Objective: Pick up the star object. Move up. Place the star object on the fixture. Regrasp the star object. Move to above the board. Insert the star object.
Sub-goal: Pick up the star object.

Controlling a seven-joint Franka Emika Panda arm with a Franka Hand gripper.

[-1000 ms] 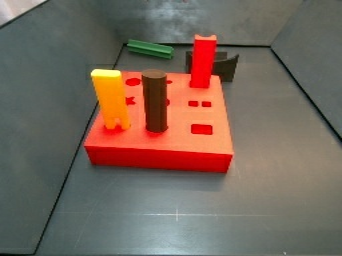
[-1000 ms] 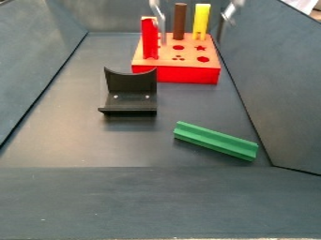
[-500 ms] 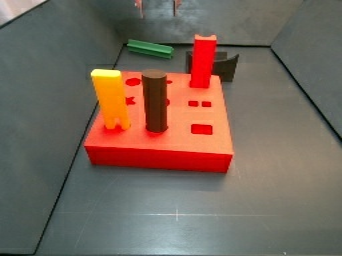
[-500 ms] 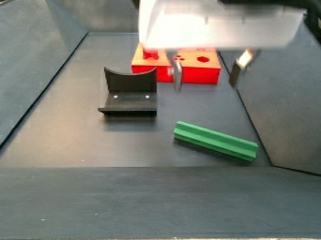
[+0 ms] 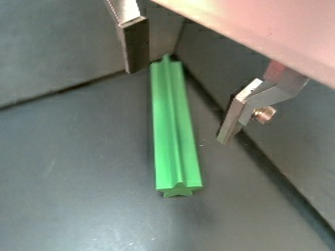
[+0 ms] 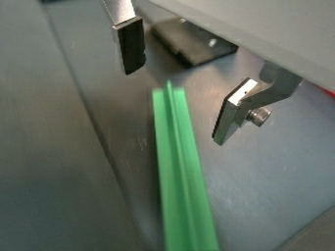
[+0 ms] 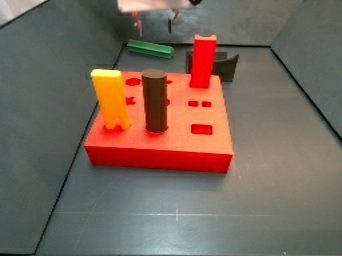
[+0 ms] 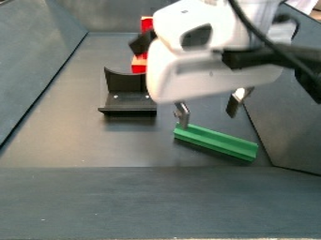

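I next need to grab the green ridged peg by the middle of its long body (image 7: 150, 49) (image 5: 174, 127) with my gripper, so that I can put the star object on the fixture.
The star object, a long green ridged peg, lies flat on the dark floor in both wrist views (image 5: 173, 127) (image 6: 181, 167) and both side views (image 7: 148, 48) (image 8: 216, 141). My gripper (image 8: 208, 111) hangs just above it, open and empty, with one finger on each side of the peg (image 5: 136, 44) (image 6: 128, 44). In a side view the gripper's body (image 7: 158, 6) and fingers show at the top edge. The fixture (image 8: 129, 92), a dark notched bracket, stands to the left of the peg and also shows in a wrist view (image 6: 197, 44). The red board (image 7: 163, 125) carries upright pegs.
On the board stand a yellow notched peg (image 7: 108, 99), a dark brown cylinder peg (image 7: 155, 101) and a red peg (image 7: 202, 61). Grey walls enclose the floor; the star object lies close to one wall (image 5: 78, 49).
The gripper has come into view and dropped down over the star object; its fingers now straddle the peg. The peg, fixture and board have not moved.
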